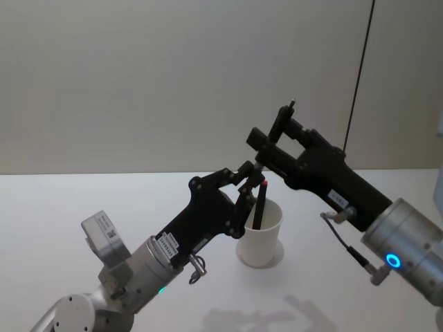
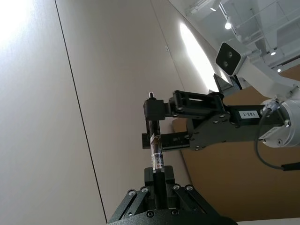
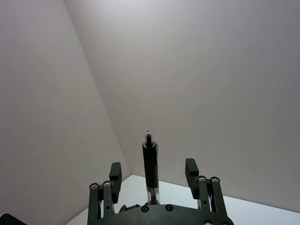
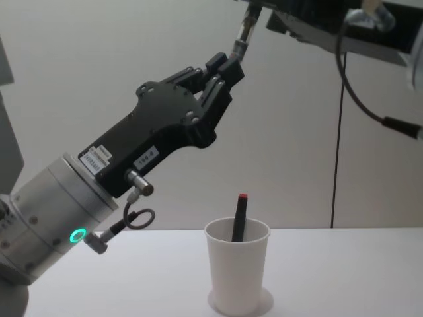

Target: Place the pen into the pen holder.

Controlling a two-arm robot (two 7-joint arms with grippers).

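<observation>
The right gripper picks up the pen by its back end [image 4: 251,14] next, which leaves the pen's tip free to drop into the pen holder [image 4: 236,264].
A black pen [image 2: 156,157] with a clear middle section is held in the air above the table. My left gripper [image 1: 247,181] is shut on its lower end. The pen's upper end [image 3: 150,161] passes between the spread fingers of my right gripper [image 3: 152,171], which is open and not touching it. Both grippers meet above the pen holder [image 1: 261,238], a white paper cup standing upright on the table. In the chest view the held pen [image 4: 243,32] is well above the cup [image 4: 238,281]. Another black pen with a red tip [image 4: 238,221] stands inside the cup.
The white table [image 1: 83,200] runs to a plain wall behind. A thin dark vertical seam [image 4: 340,145] marks the wall at the right. My right arm's cable [image 1: 349,249] hangs well above the cup, to its right.
</observation>
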